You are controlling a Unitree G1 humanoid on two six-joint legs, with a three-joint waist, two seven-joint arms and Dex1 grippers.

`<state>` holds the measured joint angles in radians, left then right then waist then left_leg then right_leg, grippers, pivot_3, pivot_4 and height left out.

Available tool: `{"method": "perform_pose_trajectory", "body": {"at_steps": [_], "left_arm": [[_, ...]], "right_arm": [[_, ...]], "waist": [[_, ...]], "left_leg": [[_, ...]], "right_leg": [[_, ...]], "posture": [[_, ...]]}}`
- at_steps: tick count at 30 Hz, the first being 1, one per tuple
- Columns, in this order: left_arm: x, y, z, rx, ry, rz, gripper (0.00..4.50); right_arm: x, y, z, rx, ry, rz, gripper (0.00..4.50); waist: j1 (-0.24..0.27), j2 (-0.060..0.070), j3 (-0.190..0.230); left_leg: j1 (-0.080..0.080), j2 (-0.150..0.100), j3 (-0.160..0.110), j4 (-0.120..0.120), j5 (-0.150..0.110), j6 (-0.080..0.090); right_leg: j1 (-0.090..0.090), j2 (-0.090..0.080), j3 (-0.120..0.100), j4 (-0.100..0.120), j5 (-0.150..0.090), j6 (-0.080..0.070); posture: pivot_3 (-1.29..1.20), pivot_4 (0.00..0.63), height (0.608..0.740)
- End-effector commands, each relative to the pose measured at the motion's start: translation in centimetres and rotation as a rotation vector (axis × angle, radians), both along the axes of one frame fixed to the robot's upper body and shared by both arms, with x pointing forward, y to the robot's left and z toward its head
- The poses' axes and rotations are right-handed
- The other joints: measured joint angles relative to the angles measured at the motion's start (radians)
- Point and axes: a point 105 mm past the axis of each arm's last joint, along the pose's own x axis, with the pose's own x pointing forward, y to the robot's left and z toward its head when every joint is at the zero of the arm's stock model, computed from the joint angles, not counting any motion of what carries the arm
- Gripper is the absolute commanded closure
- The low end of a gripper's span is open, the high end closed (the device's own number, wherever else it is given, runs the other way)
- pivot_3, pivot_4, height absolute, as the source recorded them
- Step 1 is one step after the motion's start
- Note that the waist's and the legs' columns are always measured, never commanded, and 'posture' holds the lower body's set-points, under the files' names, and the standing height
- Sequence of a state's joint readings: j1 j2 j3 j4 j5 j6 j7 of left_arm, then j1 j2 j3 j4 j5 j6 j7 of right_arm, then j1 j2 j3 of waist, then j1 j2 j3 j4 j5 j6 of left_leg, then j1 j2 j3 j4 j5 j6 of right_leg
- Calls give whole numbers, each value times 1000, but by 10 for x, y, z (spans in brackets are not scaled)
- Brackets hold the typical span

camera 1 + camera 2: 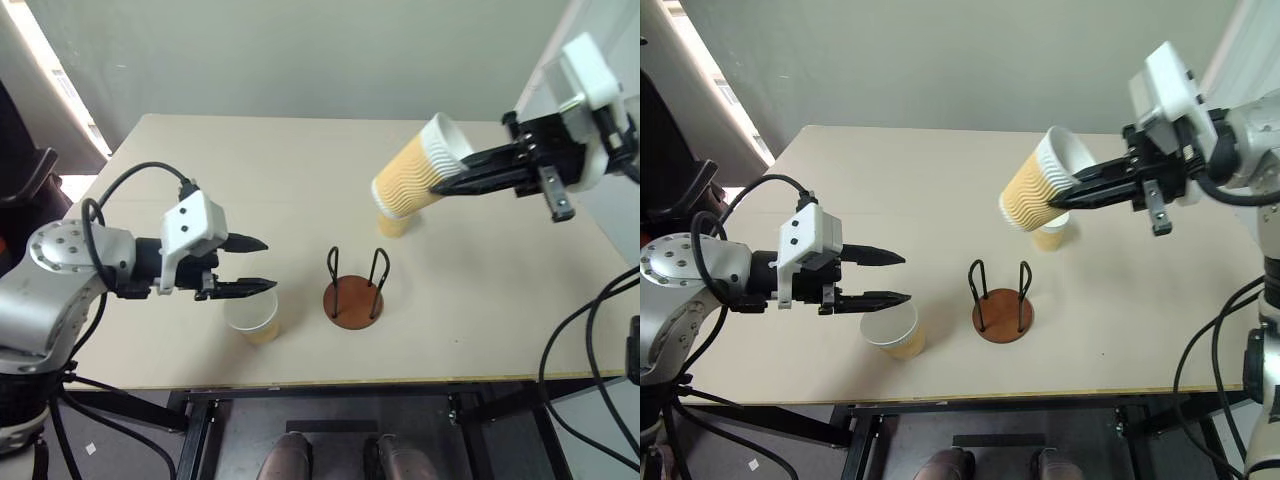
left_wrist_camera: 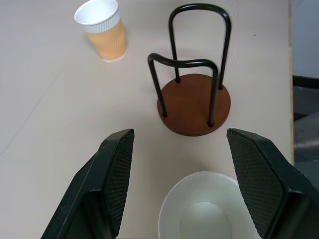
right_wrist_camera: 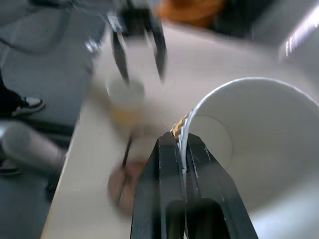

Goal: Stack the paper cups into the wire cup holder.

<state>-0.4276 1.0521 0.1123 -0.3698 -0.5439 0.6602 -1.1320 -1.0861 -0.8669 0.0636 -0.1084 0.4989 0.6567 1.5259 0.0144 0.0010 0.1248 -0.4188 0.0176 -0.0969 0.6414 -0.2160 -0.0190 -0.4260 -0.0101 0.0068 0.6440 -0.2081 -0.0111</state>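
My right gripper brings the tan cup (image 1: 412, 172) down before releasing it. It hangs tilted high above the wire cup holder (image 1: 353, 300), so opening now would drop it.
My right gripper (image 1: 447, 180) is shut on the rim of a tan paper cup (image 1: 412, 172), one finger inside and one outside. It holds the cup tilted in the air over the table's right half. A second paper cup (image 1: 393, 226) stands on the table just below the lifted one. The wire cup holder (image 1: 353, 300), a brown disc with two black loops, stands empty near the front middle. To its left stands a third paper cup (image 1: 253, 318), upright. My left gripper (image 1: 266, 265) is open just above that cup's rim, which lies between the fingers (image 2: 117, 169) in the left wrist view.
The beige table (image 1: 480, 330) has its front edge close in front of the holder and the left cup. Black cables (image 1: 590, 330) hang off the right side by my right arm. A pale wall runs along the table's far edge.
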Motion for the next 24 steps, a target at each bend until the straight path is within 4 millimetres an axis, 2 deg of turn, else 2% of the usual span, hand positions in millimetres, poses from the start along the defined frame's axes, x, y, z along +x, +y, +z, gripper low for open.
{"method": "perform_pose_trajectory", "body": {"at_steps": [1,4,18,21,24], "left_arm": [[0,-3,7,5,-42,-19,1296],[-1,-3,7,6,-41,-17,1296],[-6,1,7,6,-39,27,1296],[-5,0,12,-13,-51,27,1296],[-5,-1,16,-35,-60,22,1296]], "right_arm": [[11,15,-29,-73,16,2,4482],[19,21,-45,-122,2,-3,4482],[24,32,-69,-211,-10,39,4482],[23,33,-72,-224,-6,51,3832],[22,33,-73,-229,-6,58,2852]], "waist": [[0,1,0],[1,2,2],[0,3,2],[0,3,2],[0,3,2]], "left_leg": [[-1,0,0,0,0,0],[-1,0,0,0,0,0],[-2,5,-1,-1,-3,-5],[-2,5,-1,-1,-3,-5],[-2,5,-1,-1,-3,-5]], "right_leg": [[-1,0,0,0,0,0],[-2,0,-1,2,0,0],[-4,3,-2,3,1,1],[-4,4,-3,3,1,0],[-4,4,-3,3,1,0]], "posture": [[0,150,740],[0,150,740],[0,150,740],[0,150,740],[0,150,740]]}}
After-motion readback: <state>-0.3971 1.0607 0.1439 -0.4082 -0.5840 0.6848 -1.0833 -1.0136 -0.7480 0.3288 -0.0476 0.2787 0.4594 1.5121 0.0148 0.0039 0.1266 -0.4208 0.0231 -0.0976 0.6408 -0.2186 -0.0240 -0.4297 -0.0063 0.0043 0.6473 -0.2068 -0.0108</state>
